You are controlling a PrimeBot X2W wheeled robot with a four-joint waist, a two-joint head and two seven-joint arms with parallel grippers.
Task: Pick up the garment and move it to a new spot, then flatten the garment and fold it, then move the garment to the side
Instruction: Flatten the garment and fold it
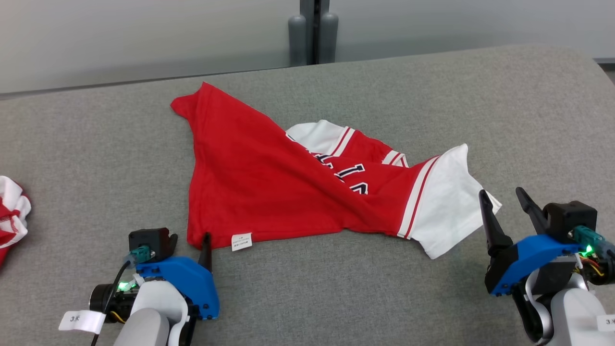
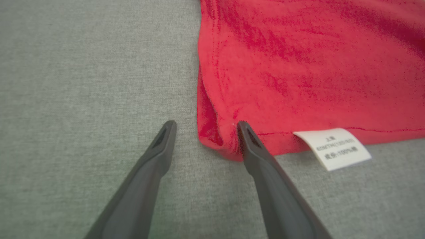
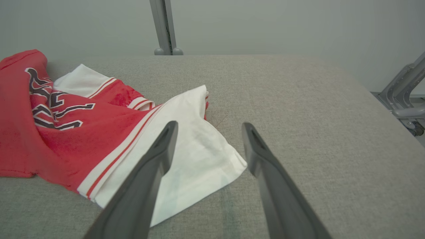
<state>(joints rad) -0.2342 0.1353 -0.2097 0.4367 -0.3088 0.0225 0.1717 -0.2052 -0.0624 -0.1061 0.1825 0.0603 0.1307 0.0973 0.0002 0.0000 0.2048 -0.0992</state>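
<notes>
The shirt's hem corner curls up off the table while the red cloth beside it lies flat, so my left gripper should grab the shirt there next.
The garment is a red shirt with white sleeves and dark lettering, lying crumpled and partly folded over on the grey table. A white care label sticks out of its near hem. My left gripper stands open at the near left corner of the hem; in the left wrist view that corner lies between the fingertips. My right gripper is open and raised beside the white sleeve, whose corner sits between its fingers in the right wrist view.
Another red and white cloth lies at the table's left edge. A grey post stands behind the far edge against a pale wall. Metal frame legs show past the table's right side.
</notes>
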